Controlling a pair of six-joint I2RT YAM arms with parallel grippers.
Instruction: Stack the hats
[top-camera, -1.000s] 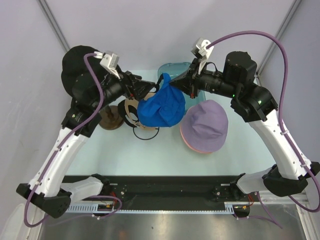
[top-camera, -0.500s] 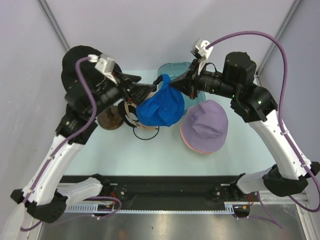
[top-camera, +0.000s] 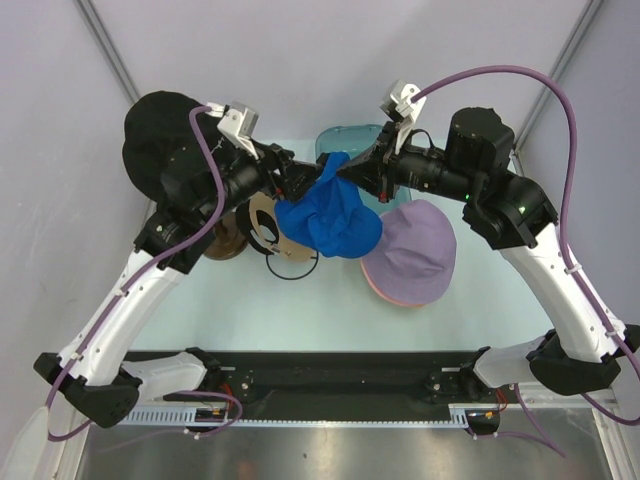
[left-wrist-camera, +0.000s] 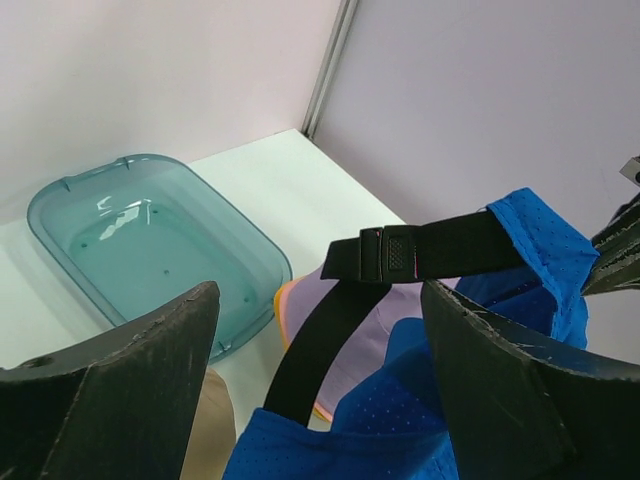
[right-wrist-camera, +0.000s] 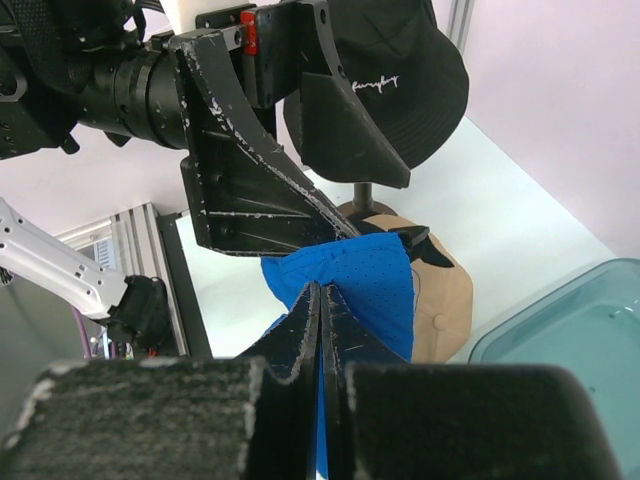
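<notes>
The blue cap's top should stay free to stack over the tan cap (top-camera: 262, 222), so my left gripper will grab the blue cap by its black strap next.
My right gripper (top-camera: 345, 168) (right-wrist-camera: 320, 300) is shut on the rim of the blue cap (top-camera: 330, 215) (right-wrist-camera: 370, 285) and holds it in the air. The cap hangs down over the tan cap (top-camera: 262, 222) (right-wrist-camera: 440, 300) and the edge of the lavender bucket hat (top-camera: 415, 245). My left gripper (top-camera: 300, 180) (left-wrist-camera: 320, 380) is open; its jaws stand wide on either side of the blue cap's black strap (left-wrist-camera: 330, 340) without pinching it. The lavender hat (left-wrist-camera: 365, 300) tops a pile with pink and orange brims showing under it. A black bucket hat (top-camera: 150, 125) (right-wrist-camera: 400, 70) with white lettering sits on a stand at far left.
A clear teal tray (top-camera: 362, 135) (left-wrist-camera: 150, 235) (right-wrist-camera: 580, 320) stands at the back of the table behind both grippers. A brown round stand base (top-camera: 222, 240) is left of the tan cap. Grey walls close in on both sides.
My left gripper has moved right, up to the blue cap, so its open jaws now straddle the strap. The cap has sagged lower and to the right, toward the lavender hat.
</notes>
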